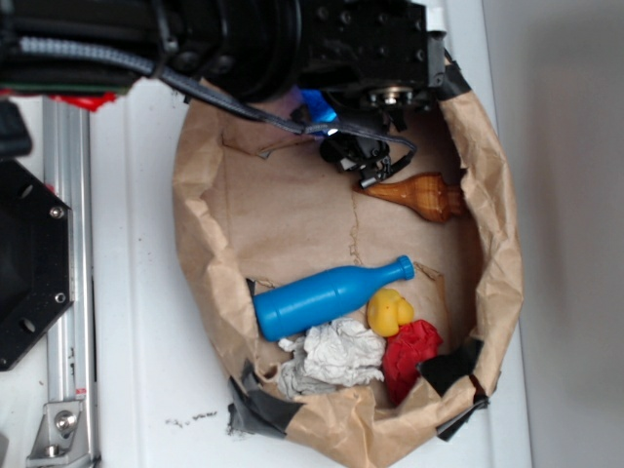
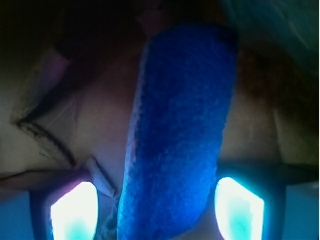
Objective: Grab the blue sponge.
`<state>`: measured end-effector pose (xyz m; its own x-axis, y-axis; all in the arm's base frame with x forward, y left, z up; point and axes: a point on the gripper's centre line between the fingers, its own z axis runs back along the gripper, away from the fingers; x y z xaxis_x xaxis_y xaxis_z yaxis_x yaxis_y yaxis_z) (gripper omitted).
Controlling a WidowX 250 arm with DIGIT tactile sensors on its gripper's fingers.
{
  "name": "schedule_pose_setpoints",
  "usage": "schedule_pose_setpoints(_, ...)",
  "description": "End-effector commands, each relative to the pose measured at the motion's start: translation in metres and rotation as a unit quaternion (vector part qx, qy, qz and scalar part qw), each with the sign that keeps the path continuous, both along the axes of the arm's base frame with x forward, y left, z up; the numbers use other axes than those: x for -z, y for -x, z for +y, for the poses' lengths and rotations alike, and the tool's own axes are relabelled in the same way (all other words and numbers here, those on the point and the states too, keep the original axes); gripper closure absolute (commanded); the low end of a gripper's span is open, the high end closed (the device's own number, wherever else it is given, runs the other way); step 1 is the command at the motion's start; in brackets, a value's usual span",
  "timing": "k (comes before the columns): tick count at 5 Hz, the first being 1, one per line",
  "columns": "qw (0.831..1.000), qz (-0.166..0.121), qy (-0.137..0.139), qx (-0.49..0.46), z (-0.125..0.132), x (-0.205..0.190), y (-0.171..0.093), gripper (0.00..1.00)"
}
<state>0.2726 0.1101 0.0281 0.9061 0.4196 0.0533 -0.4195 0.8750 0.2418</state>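
Note:
My fingers stand beside both long sides of the sponge's near end in the wrist view. So it is time to close now, which would catch the blue sponge (image 2: 180, 130).
The blue sponge (image 2: 180, 130) is a bright blue block that fills the middle of the wrist view and lies on brown paper. It runs lengthwise between my two glowing fingertips (image 2: 75, 212). My gripper (image 2: 157, 202) is open and straddles the sponge's near end, with a gap on the left and a narrow one on the right. In the exterior view only a small patch of the sponge (image 1: 316, 103) shows under the black arm, at the far edge of the paper bag. The gripper (image 1: 341, 132) itself is mostly hidden there.
The brown paper bag (image 1: 200, 244) has raised crumpled walls. Inside it lie a blue plastic bottle (image 1: 327, 297), a brown spiral seashell (image 1: 419, 193), a yellow toy (image 1: 390, 312), a red cloth (image 1: 409, 356) and a white crumpled cloth (image 1: 336, 356). A metal rail (image 1: 68, 244) stands at the left.

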Motion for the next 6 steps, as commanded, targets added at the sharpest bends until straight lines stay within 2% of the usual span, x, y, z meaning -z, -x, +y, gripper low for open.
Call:
schedule_pose_setpoints(1, 0.999, -0.029, -0.027, -0.036, 0.02, -0.011, 0.002, 1.0)
schedule_pose_setpoints(3, 0.999, 0.032, -0.032, -0.024, 0.02, 0.027, 0.005, 1.0)
schedule_pose_setpoints(4, 0.999, 0.026, -0.022, 0.016, -0.002, 0.004, 0.008, 1.0)
schedule_pose_setpoints(5, 0.995, 0.011, 0.031, 0.092, -0.045, -0.047, 0.015, 1.0)
schedule_pose_setpoints(6, 0.988, 0.032, 0.044, 0.147, -0.086, -0.098, 0.036, 1.0)
